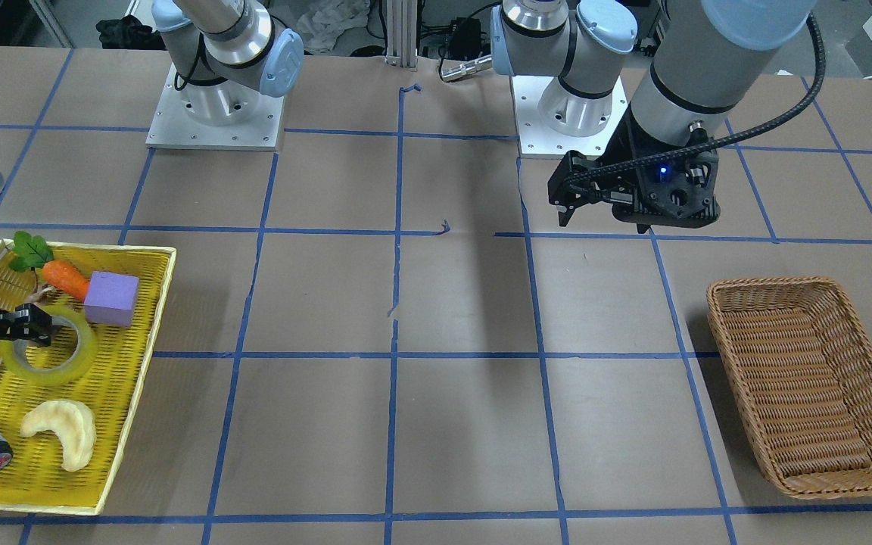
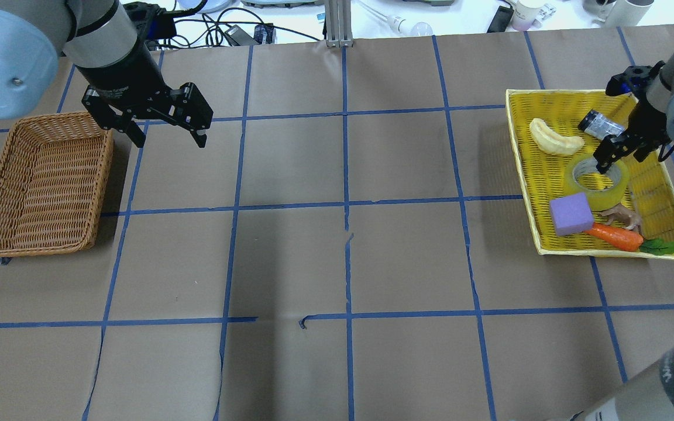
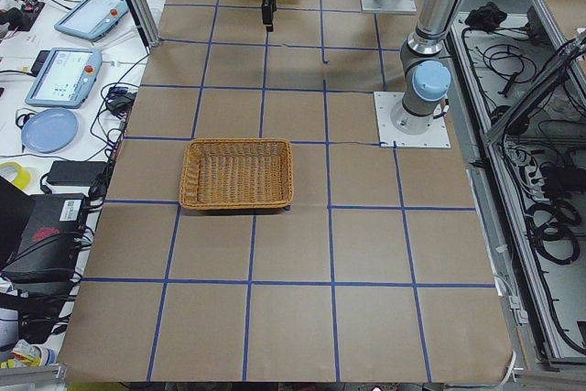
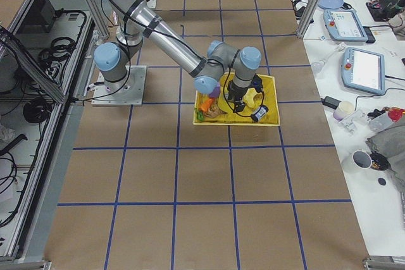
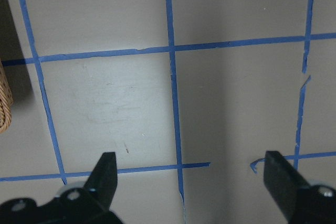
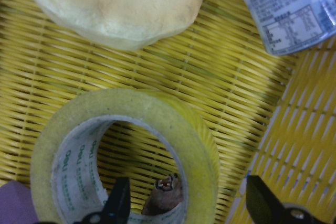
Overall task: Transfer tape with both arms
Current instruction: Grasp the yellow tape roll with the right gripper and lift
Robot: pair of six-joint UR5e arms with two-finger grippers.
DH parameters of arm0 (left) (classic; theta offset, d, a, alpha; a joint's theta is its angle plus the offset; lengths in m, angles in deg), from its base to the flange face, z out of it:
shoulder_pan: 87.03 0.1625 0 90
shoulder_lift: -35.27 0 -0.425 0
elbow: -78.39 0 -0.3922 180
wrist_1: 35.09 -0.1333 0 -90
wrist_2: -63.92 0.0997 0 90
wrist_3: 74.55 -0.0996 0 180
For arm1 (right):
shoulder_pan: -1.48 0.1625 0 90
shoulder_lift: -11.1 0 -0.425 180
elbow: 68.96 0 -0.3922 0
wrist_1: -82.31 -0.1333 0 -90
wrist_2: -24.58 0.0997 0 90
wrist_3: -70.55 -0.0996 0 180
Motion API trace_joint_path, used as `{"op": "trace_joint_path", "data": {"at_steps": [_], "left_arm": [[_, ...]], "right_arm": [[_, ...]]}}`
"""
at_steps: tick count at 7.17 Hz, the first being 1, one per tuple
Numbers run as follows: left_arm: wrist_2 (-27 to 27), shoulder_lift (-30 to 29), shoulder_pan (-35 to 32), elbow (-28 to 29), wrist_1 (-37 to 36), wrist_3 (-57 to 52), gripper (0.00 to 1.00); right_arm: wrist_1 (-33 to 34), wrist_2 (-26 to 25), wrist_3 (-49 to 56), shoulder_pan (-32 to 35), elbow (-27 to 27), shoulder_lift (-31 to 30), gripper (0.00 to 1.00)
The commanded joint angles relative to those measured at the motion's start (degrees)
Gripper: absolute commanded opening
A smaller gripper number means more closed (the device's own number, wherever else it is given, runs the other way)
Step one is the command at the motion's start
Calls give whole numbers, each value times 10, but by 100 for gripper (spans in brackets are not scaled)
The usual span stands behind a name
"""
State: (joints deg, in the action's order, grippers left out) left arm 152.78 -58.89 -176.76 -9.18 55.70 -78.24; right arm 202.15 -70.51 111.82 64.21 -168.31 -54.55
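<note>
I will next grab the tape by its ring side (image 6: 197, 174) with my right gripper, to lift it out for the handover.
The tape (image 2: 597, 182) is a yellow ring with a pale core, lying tilted in the yellow tray (image 2: 524, 175). My right gripper (image 2: 611, 159) is open and low over it. In the right wrist view one finger (image 6: 118, 200) is inside the tape's (image 6: 173, 124) hole and the other finger (image 6: 262, 203) is outside its wall; neither presses on it. The front view shows the same gripper (image 1: 35, 325) at the tape's (image 1: 84, 356) rim. My left gripper (image 2: 168, 140) is open and empty, above the bare table beside the wicker basket (image 2: 38, 181).
In the tray lie a pale banana (image 2: 553, 139), a silver-black cylinder (image 2: 600, 124), a purple block (image 2: 571, 213), a carrot (image 2: 615, 235) and a small brown figure (image 2: 623, 217). The banana and cylinder are close to the tape. Blue tape lines grid the brown table.
</note>
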Motion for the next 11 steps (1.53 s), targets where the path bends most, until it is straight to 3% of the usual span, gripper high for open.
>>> {"op": "trace_joint_path", "data": {"at_steps": [1, 4, 6, 7, 8, 11], "left_arm": [[1, -1, 0, -1, 0, 0, 100], [0, 0, 0, -1, 0, 0, 100], [0, 0, 0, -1, 0, 0, 100], [0, 0, 1, -1, 0, 0, 100], [0, -1, 0, -1, 0, 0, 100], [3, 0, 3, -1, 0, 0, 100]], "right_arm": [[0, 0, -4, -1, 2, 3, 0], [-3, 3, -9, -2, 20, -3, 0], [-40, 10, -11, 3, 67, -14, 0], [-48, 45, -12, 10, 79, -38, 0], [-48, 67, -33, 34, 82, -53, 0], [-49, 56, -216, 187, 107, -66, 0]]}}
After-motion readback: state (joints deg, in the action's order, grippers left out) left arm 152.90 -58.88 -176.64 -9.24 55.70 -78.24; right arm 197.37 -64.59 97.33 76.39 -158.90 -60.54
